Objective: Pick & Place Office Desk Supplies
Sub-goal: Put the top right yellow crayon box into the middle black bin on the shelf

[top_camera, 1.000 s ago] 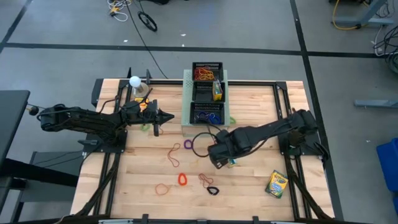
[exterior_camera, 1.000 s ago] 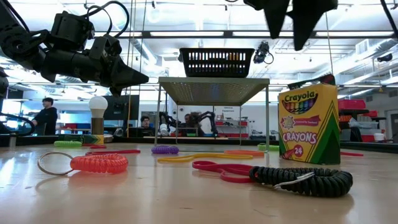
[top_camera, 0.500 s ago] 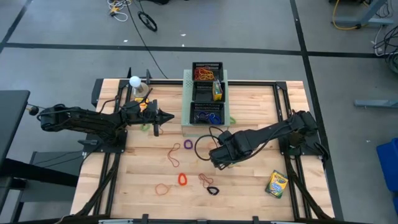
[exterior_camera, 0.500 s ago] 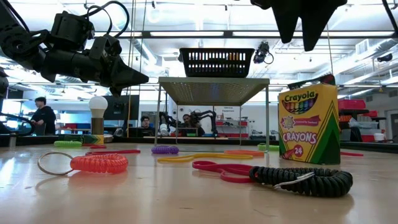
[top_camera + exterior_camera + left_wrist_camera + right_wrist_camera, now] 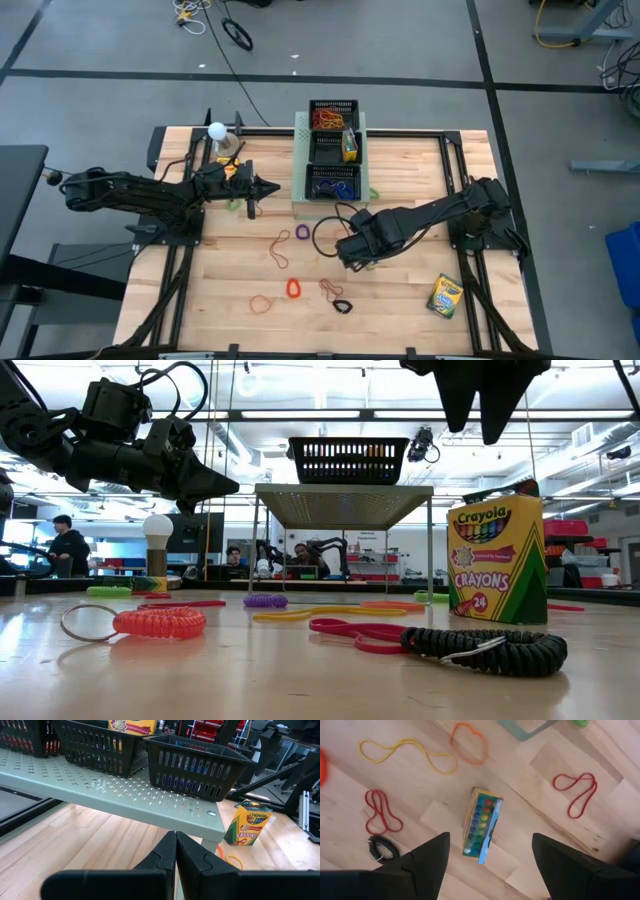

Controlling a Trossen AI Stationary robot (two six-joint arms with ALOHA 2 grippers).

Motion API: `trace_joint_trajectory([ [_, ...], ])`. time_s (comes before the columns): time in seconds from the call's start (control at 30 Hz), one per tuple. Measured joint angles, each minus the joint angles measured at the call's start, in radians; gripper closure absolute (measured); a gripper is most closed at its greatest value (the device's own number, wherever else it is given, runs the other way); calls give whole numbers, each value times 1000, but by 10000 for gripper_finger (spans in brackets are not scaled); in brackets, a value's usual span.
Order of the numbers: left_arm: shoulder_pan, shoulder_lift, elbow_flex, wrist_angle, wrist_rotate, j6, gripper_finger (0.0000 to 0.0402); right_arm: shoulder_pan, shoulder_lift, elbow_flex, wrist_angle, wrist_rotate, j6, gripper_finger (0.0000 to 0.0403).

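Note:
The robot needs to set the crayon box in the middle mesh tray [image 5: 325,149], so the right gripper needs to grab the crayon box by its long sides next.
A yellow-and-green crayon box [image 5: 481,825] stands upright on the table with its top open, also seen in the low view [image 5: 497,560]. My right gripper [image 5: 490,839] hangs open well above it, pointing down [image 5: 357,252], one finger to either side and touching nothing. Rubber bands lie loose on the wood: yellow [image 5: 407,752], orange [image 5: 468,742] and several red ones [image 5: 382,812] [image 5: 575,790]. Black mesh trays [image 5: 333,180] [image 5: 333,115] sit on the pale-green perforated stand [image 5: 300,160]. My left gripper [image 5: 268,188] waits shut and level, left of the stand.
A second crayon box [image 5: 444,296] lies near the table's front right. A red coil keyring [image 5: 160,622] and a black coil [image 5: 490,650] lie near the front edge. A white ball on a stand [image 5: 217,130] is at the far left.
My right gripper has tipped slightly over the crayon box, staying open and in place.

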Motion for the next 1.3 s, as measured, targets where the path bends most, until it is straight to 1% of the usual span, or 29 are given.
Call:
trace_joint_trajectory([
  [0.1, 0, 0, 0, 0, 0, 0, 387, 0, -1, -14, 1, 0, -1, 112],
  [0.27, 0, 0, 0, -1, 0, 0, 387, 0, -14, -161, 98, -56, 4, 112],
  [0.33, 0, 0, 0, 0, 0, 0, 387, -2, -20, -199, 132, -73, 11, 112],
  [0.4, 0, 0, 0, 0, 0, 0, 387, -5, -21, -214, 179, -87, 11, 112],
  [0.63, 0, 0, 0, 0, 0, 0, 387, -6, -20, -219, 192, -89, 59, 113],
  [0.7, 0, 0, 0, 0, 0, 0, 387, -6, -20, -241, 233, -101, 73, 119],
  [0.8, 0, 0, 0, 0, 0, 0, 387, -6, -19, -284, 298, -133, 91, 135],
  [1.0, 0, 0, 0, 0, 0, 0, 387, -6, -19, -340, 365, -139, 136, 182],
  [1.13, 0, 0, 0, 0, 0, 0, 387, -7, -19, -337, 386, -155, 139, 218],
  [1.3, 0, 0, 0, 0, 0, 0, 387, -11, -19, -294, 385, -154, 135, 262],
])
